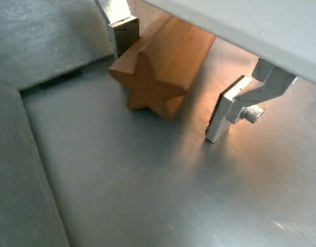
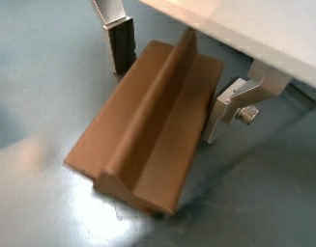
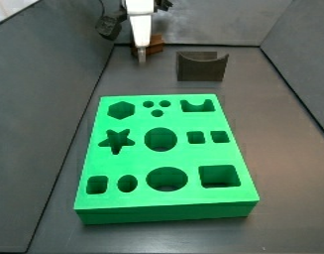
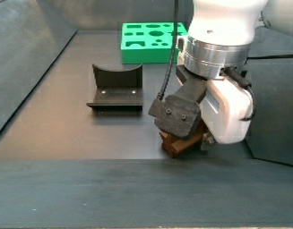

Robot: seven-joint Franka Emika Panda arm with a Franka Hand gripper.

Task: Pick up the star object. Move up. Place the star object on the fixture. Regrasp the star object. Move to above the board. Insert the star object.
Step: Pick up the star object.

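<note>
The star object needs to go on the fixture, so the robot's gripper should next grab it by the long sides of its bar (image 1: 176,55).
The star object (image 1: 160,72) is a long brown wooden bar with a star-shaped end, lying on the grey floor. It shows in both wrist views (image 2: 147,135). My gripper (image 1: 173,82) is down around it, one finger (image 1: 118,34) on each side, with a gap still showing at the finger (image 1: 229,111) on the far side. The jaws stand open. In a side view the gripper (image 3: 142,35) is at the far end of the floor, left of the dark fixture (image 3: 200,65). In a side view the star object (image 4: 176,144) peeks out under the gripper (image 4: 185,132).
The green board (image 3: 164,149) with shaped holes, including a star hole (image 3: 117,140), lies nearer the camera in a side view; it also shows in a side view (image 4: 152,40). The fixture (image 4: 116,87) stands between it and the gripper. Dark walls enclose the floor.
</note>
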